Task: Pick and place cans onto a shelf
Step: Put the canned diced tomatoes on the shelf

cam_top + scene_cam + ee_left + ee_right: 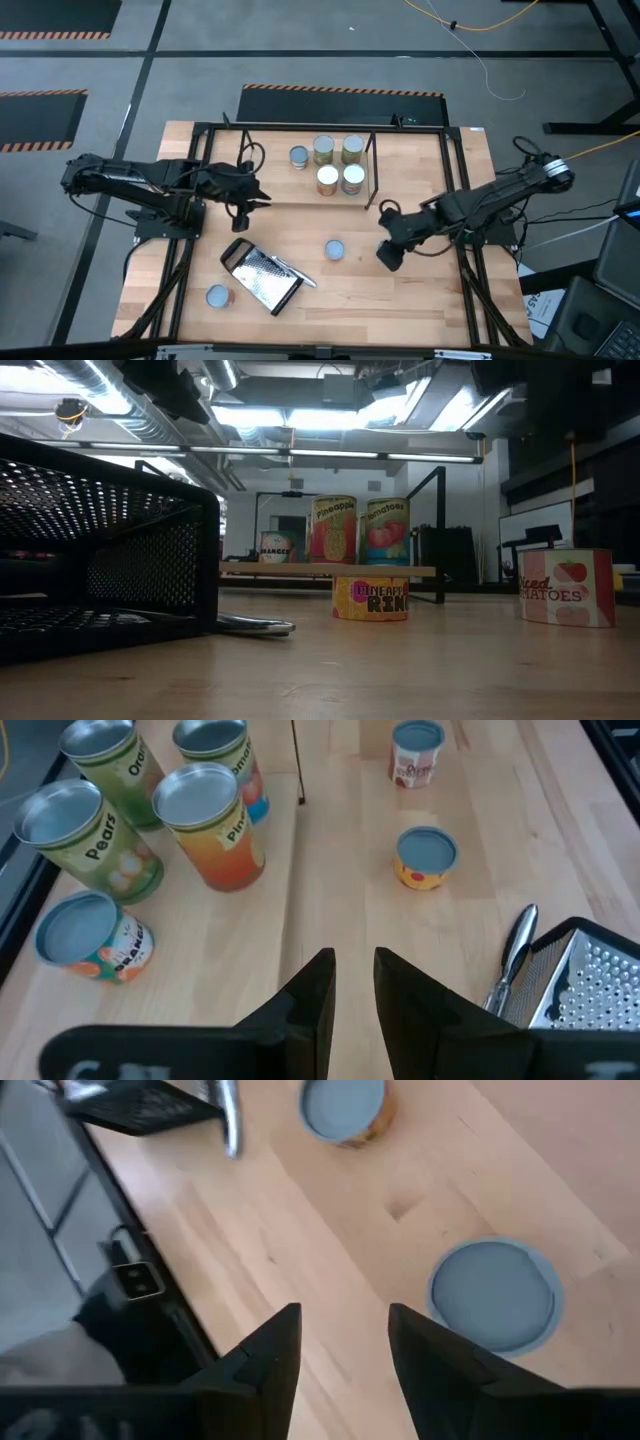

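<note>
I need to grab the blue-topped can by its rim [434, 1292] with my right gripper next, so that I can place the can upright among the other cans on the shelf.
Several cans stand upright on the shelf [275, 180] at the far middle; the left wrist view shows a Pears can [85, 835] and a Pineapple can [210, 825] among them. My left gripper [255, 195] hovers at the shelf's near edge, its fingers [350, 990] a little apart with nothing between them. A short yellow can [335, 249] stands on the table's middle. My right gripper [388, 255] hangs open, pointing down, beside a blue-topped can [495, 1295] that it does not touch. A third loose can [217, 296] stands near left.
A metal grater [262, 275] with a black frame lies between the near-left can and the middle can, its handle [512, 955] pointing toward my left gripper. Black frame rods [460, 200] run along the table's left and right sides. Bare wood lies near the front edge.
</note>
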Motion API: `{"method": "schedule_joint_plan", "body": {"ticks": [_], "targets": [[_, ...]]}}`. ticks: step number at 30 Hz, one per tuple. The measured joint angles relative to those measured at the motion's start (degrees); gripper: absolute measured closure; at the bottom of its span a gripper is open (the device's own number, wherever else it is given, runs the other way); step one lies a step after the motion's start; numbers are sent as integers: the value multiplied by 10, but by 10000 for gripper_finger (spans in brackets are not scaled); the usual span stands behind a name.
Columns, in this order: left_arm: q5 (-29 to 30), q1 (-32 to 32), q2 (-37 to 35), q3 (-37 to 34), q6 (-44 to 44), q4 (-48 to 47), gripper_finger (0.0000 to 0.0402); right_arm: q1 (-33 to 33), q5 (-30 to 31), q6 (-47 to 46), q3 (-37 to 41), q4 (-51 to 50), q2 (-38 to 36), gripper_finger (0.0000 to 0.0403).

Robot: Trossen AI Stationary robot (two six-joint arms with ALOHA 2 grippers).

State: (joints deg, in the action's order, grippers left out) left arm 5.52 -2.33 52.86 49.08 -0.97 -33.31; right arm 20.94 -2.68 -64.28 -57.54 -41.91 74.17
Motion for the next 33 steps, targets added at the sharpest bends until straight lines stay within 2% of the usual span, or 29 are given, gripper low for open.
{"method": "schedule_joint_plan", "body": {"ticks": [12,33], "targets": [[0,0,0,0,0,0,335,-5,0,0,0,2,100,246],[0,0,0,0,1,-1,335,-32,1,0,0,-2,157,246]]}}
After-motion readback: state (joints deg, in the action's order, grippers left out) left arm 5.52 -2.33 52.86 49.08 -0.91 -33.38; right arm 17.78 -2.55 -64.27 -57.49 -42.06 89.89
